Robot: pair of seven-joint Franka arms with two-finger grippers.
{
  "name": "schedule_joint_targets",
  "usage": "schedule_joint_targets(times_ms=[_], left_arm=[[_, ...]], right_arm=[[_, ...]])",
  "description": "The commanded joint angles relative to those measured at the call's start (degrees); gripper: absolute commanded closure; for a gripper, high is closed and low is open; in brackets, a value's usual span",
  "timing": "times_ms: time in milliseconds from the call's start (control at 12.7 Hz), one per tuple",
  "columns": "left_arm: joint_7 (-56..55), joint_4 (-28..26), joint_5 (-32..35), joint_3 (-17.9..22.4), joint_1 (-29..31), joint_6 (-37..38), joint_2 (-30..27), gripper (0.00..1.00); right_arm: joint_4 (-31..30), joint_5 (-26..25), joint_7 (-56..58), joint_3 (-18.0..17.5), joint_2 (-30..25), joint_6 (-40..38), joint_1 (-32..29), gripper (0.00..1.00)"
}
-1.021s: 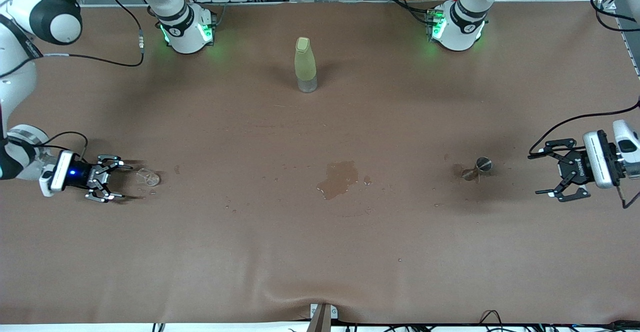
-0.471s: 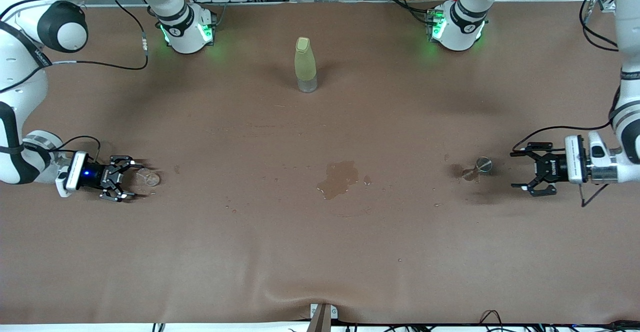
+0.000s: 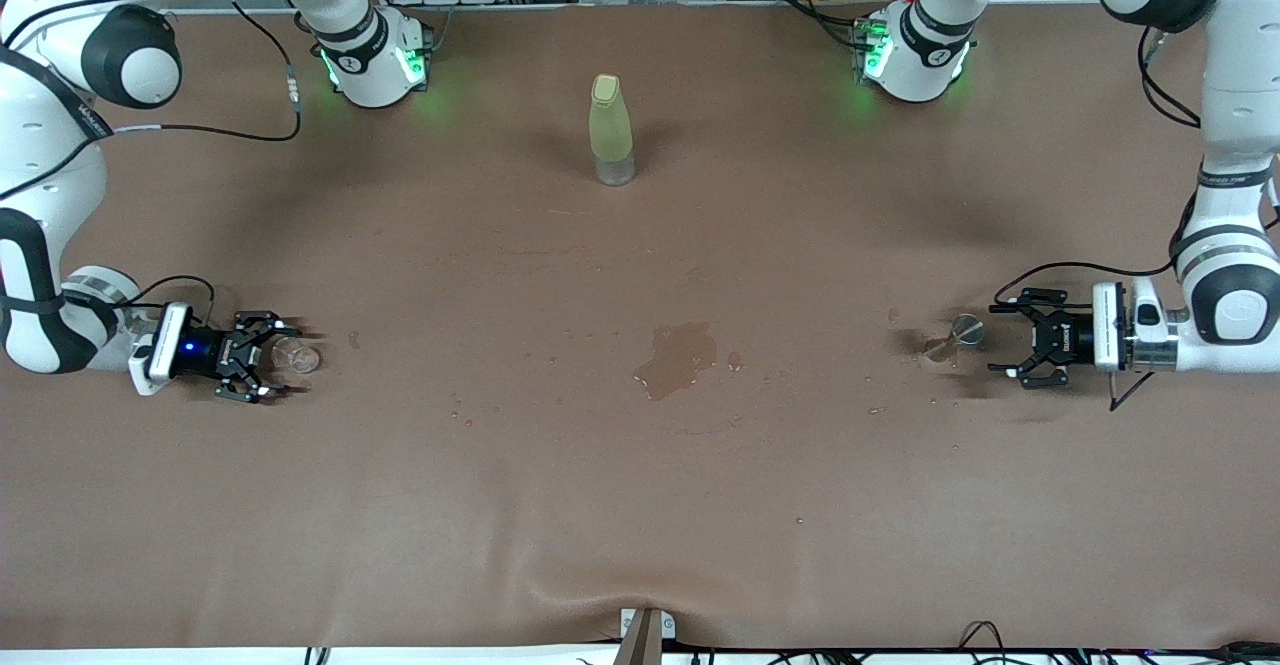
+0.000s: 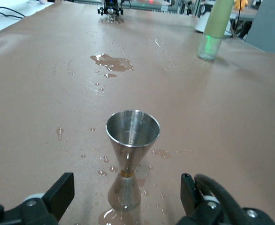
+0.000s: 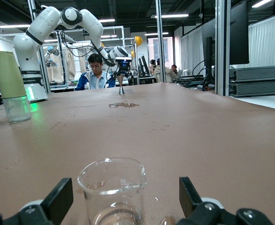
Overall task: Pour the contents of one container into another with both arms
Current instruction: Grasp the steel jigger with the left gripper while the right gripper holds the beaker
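The fingers of the robot's right gripper reach forward on both sides of the glass cup and would hold it if they closed now, so the right gripper should close on it.
A tiny clear glass cup [image 3: 299, 356] stands at the right arm's end of the table. My right gripper [image 3: 279, 357] lies low at the table with its open fingers either side of the glass cup [image 5: 112, 193], not touching it. At the left arm's end stands the small metal cup [image 3: 958, 336] with its shiny round top and narrow waist. My left gripper [image 3: 1000, 338] is open and level with it. The metal cup [image 4: 131, 140] stands just ahead of the fingers [image 4: 61, 189], in a small wet patch.
A tall yellow-green bottle [image 3: 611, 130] stands mid-table, farther from the front camera. A puddle [image 3: 678, 357] and scattered drops wet the brown cloth between the two cups. The cloth is wrinkled at the front edge [image 3: 640, 600].
Both grippers have come down and moved inward along the table. The right one has slid its open fingers around the glass; the left one has closed in on the metal cup.
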State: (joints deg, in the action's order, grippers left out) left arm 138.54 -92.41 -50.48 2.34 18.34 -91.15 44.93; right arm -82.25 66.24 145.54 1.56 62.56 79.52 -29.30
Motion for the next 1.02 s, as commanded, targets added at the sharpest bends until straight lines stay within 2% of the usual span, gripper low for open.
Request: schedule_joint_targets(times_ms=[0,236,393,550,628,785,864,943], left_arm=[[3.8,0.3,-4.3,-0.2,-0.6,0.9,2.5,0.0],[4.5,0.3,-5.6,-0.4,-1.1,0.8,4.1,0.0],[4.6,0.2,-5.6,-0.5,-1.3,0.8,4.4,0.0],[4.6,0.2,-5.7,-0.5,-1.8,0.8,4.7,0.0],[4.6,0.2,-5.7,-0.5,-1.8,0.8,4.7,0.05],[4.6,0.2,-5.7,-0.5,-2.0,0.8,4.7,0.26],[4.6,0.2,-5.7,-0.5,-2.0,0.7,4.8,0.35],[4.6,0.3,-5.7,-0.5,-2.1,0.6,4.8,0.45]], right_arm=[[0.0,1.1,0.8,0.2,0.2,-0.5,0.6,0.0],[0.0,1.1,0.8,0.2,0.5,-0.5,0.7,0.0],[0.0,1.1,0.8,0.2,0.6,-0.5,0.7,0.11],[0.0,1.1,0.8,0.2,0.6,-0.5,0.5,0.15],[0.0,1.1,0.8,0.2,0.6,-0.5,0.5,0.15],[0.0,1.1,0.8,0.2,0.6,-0.5,0.4,0.15],[0.0,1.1,0.8,0.2,0.6,-0.5,0.5,0.18],[0.0,1.1,0.8,0.2,0.6,-0.5,0.4,0.26]])
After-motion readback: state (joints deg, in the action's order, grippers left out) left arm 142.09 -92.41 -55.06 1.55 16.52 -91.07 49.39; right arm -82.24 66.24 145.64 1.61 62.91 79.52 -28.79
